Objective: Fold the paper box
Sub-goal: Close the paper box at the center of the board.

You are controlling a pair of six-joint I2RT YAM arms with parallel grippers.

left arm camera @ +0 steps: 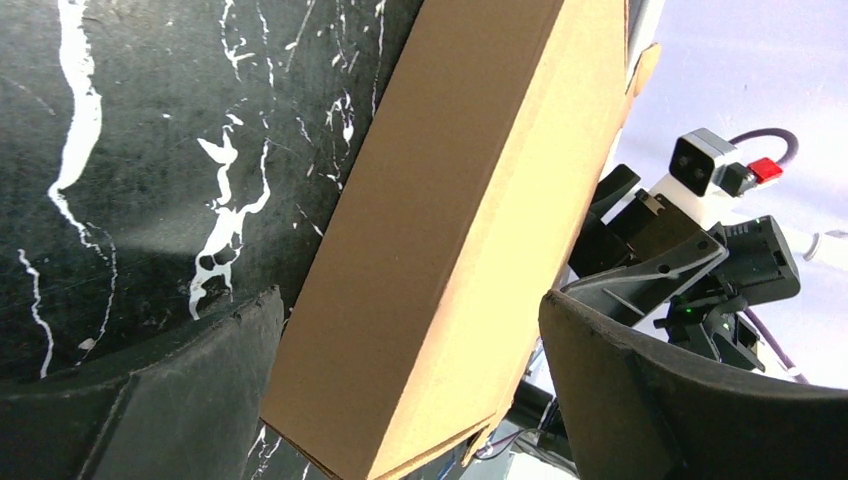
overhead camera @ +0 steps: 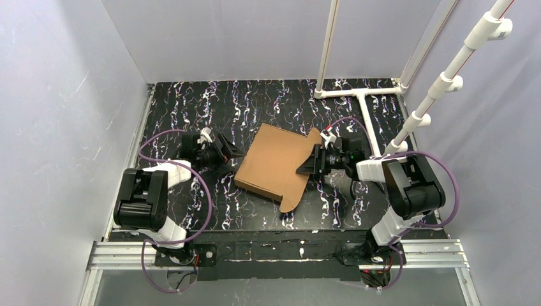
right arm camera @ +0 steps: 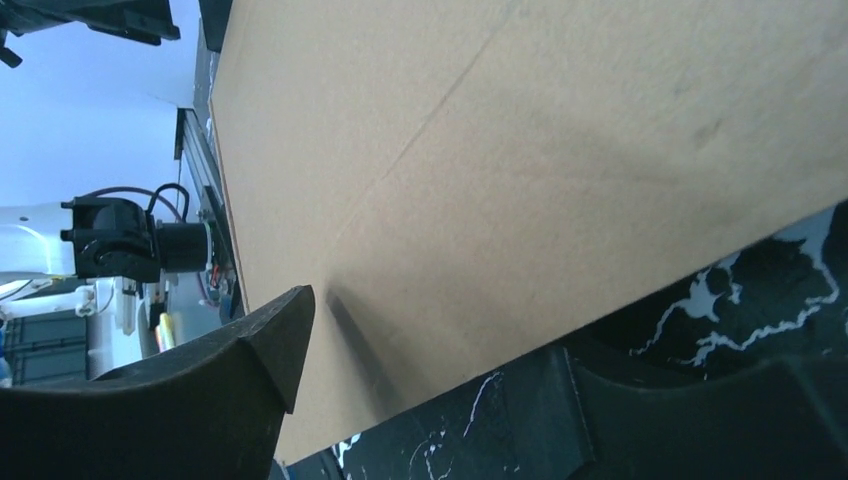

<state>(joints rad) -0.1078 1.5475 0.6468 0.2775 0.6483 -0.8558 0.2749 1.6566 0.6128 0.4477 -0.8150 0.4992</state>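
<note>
I should grab the paper box with my left gripper across the box's side [overhead camera: 247, 155] [left arm camera: 422, 305], opposite the rounded flap, leaving the flap sticking out as I turn the box.
The paper box [overhead camera: 274, 159] is brown cardboard, folded into a shallow box, and lies tilted at the middle of the black marbled table [overhead camera: 255, 102]. A rounded flap [overhead camera: 292, 197] sticks out at its near corner. My left gripper [overhead camera: 231, 153] is at the box's left side. In the left wrist view [left arm camera: 405, 310] it is open, with the box's side wall [left arm camera: 440, 230] between the fingers [left arm camera: 150, 400]. My right gripper [overhead camera: 311, 166] is at the box's right edge. In the right wrist view [right arm camera: 430, 335] it is open and straddles the edge of a cardboard panel [right arm camera: 520, 150].
A white pipe frame [overhead camera: 360, 95] lies on the table at the back right, with a slanted pipe [overhead camera: 446, 80] above the right arm. Pale walls [overhead camera: 64, 115] close in the sides and back. A metal rail [overhead camera: 287, 252] runs along the near edge.
</note>
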